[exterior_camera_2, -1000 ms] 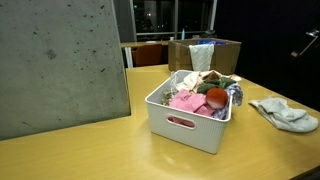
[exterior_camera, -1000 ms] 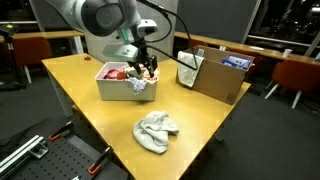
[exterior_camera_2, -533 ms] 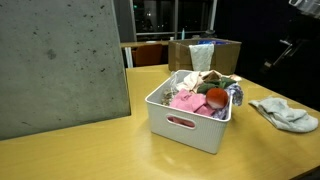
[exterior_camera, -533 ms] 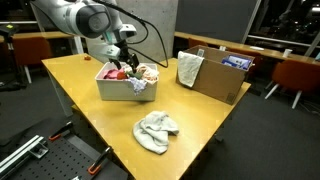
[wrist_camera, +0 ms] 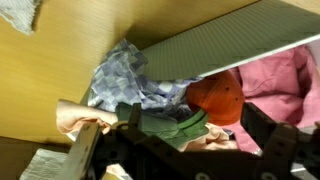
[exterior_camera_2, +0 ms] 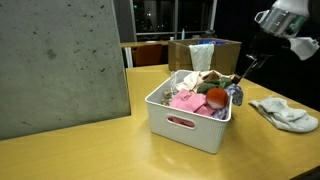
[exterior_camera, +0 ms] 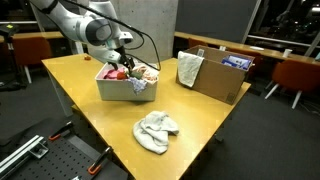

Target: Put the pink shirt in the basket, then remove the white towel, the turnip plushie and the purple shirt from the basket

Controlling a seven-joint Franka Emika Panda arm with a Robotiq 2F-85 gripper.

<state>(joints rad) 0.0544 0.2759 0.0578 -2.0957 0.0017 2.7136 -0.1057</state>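
My fingers are on either side of the plushie's green leaves but still above them in an exterior view. So my gripper should move about 5 cm outward and lower about 4 cm first, then close on the plushie.
A white basket (exterior_camera: 115,88) (exterior_camera_2: 185,125) stands on the wooden table. In it lie the pink shirt (exterior_camera_2: 185,102) (wrist_camera: 288,72), the red turnip plushie with green leaves (exterior_camera_2: 216,98) (wrist_camera: 215,95) and the purple checked shirt (exterior_camera_2: 236,94) (wrist_camera: 122,75). The white towel (exterior_camera: 155,130) (exterior_camera_2: 282,113) lies crumpled on the table, outside the basket. My gripper (exterior_camera: 123,63) (wrist_camera: 180,140) hangs open just over the basket, its fingers on either side of the plushie's green leaves. It holds nothing.
An open cardboard box (exterior_camera: 222,78) (exterior_camera_2: 222,50) with a cloth (exterior_camera: 188,68) draped over its edge stands beyond the basket. A grey concrete wall stands behind the table's edge. Orange chairs (exterior_camera: 296,80) stand at the desks in the background.
The arm has swung across the top of the basket and come lower toward its contents. The things in the basket and the towel have not moved.
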